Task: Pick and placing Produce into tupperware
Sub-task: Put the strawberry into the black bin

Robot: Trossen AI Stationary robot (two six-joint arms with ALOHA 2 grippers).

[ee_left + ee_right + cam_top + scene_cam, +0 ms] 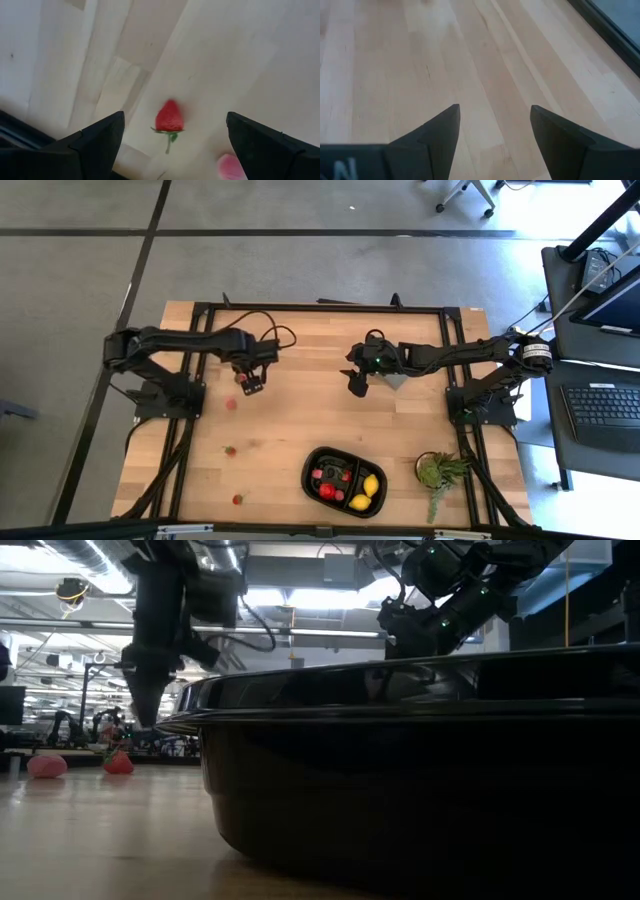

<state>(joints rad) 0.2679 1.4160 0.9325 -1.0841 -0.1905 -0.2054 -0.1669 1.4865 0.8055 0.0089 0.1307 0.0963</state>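
The left gripper next needs to grab the red strawberry by its leafy end [240, 378], so that it can put the strawberry into the black tupperware tray [312, 480].
The black tupperware tray [312, 480] sits near the table's near edge and fills the low view [420, 780]. It holds two yellow lemons [371, 485], red pieces [328, 491] and small dark berries. A red strawberry [169, 117] with a green stem lies on the wood, and a pale pink piece [229, 167] lies beside it. More red pieces lie on the table's left half [230, 450], [237, 500]. My left gripper [250, 385] [175, 116] hangs open above the table, looking down at the strawberry. My right gripper [357, 387] [494, 107] is open over bare wood mid-table.
A green potted plant [440, 472] stands right of the tray near the near edge. A grey block [396, 380] lies under the right arm. A black frame [320, 307] runs round the table. Bare wood lies between the two grippers and the tray.
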